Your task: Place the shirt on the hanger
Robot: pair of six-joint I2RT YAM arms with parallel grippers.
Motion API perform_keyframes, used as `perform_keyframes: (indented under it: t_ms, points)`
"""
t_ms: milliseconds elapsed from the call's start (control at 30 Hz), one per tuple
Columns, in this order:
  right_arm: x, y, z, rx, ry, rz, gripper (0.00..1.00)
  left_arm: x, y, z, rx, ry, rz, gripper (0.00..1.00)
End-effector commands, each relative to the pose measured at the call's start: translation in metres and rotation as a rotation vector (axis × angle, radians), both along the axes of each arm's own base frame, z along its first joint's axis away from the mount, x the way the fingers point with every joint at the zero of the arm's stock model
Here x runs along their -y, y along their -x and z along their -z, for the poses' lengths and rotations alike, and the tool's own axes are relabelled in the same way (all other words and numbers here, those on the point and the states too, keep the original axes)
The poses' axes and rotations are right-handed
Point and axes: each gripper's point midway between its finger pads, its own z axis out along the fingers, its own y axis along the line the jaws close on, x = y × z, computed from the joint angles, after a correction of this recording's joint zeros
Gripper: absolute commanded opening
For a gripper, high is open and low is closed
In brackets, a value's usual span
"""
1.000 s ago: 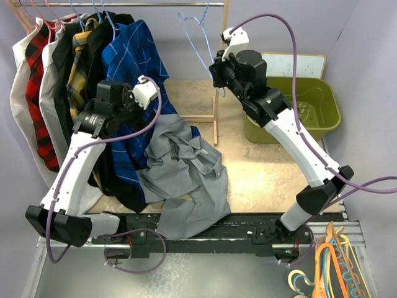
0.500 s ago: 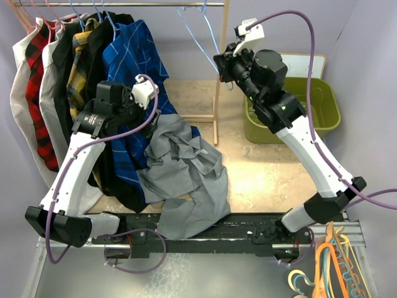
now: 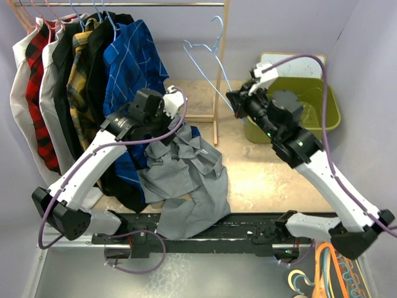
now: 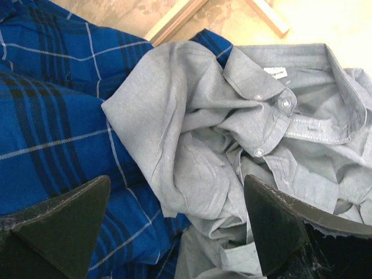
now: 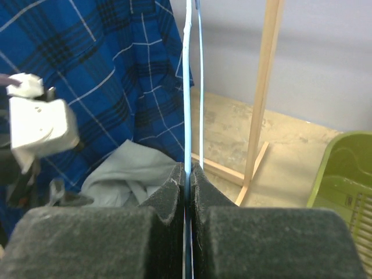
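Observation:
My left gripper grabs the light-grey shirt (image 3: 186, 177) by its collar edge nearest the blue checked shirt next, to open the shirt's neck for the hanger.
The light-grey shirt (image 3: 186, 177) lies crumpled on the table in front of the rack; its collar and buttons show in the left wrist view (image 4: 256, 133). My left gripper (image 3: 166, 119) is open above the shirt's upper part, empty, with both fingers spread wide (image 4: 174, 232). The light-blue wire hanger (image 3: 208, 59) is off the rail, held tilted in the air. My right gripper (image 3: 236, 104) is shut on its lower wire, which runs between the pads (image 5: 187, 116).
A wooden rack (image 3: 218, 68) stands at the back with several hung garments, among them the blue checked shirt (image 3: 133, 56). A green bin (image 3: 313, 102) stands at the right. Orange hangers (image 3: 332, 267) lie at the near right.
My right gripper lifted the hanger off the rail and carried it right and toward me. My left gripper moved right, over the grey shirt.

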Motion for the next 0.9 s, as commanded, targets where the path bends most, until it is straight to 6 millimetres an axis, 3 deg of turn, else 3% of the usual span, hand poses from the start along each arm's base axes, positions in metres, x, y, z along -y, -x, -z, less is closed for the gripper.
perform_keyframes:
  t_ms: [0,233,267,333,433,633,867]
  points:
    - [0.024,0.040,-0.042,0.099,-0.117,-0.018,0.00,0.015,-0.020,-0.019,0.076,0.068,-0.044,0.99]
    - [0.050,0.099,0.023,-0.069,-0.239,-0.056,0.00,0.056,-0.017,0.026,0.058,-0.118,0.010,0.99]
    - [0.056,0.104,0.033,-0.090,-0.263,-0.036,0.00,0.063,-0.018,0.030,0.067,-0.134,0.018,0.99]
    - [0.070,0.111,0.075,-0.170,-0.285,0.027,0.00,0.075,-0.021,0.037,0.083,-0.167,0.028,0.99]
    - [0.092,0.121,0.102,-0.244,-0.333,0.124,0.00,0.099,-0.024,0.055,0.086,-0.222,0.059,0.99]
    - [0.128,0.127,0.121,-0.275,-0.351,0.300,0.00,0.136,-0.028,0.089,0.134,-0.347,0.103,0.99]
    - [0.147,0.126,0.120,-0.248,-0.342,0.384,0.00,0.141,-0.047,0.120,0.158,-0.461,0.079,0.93]
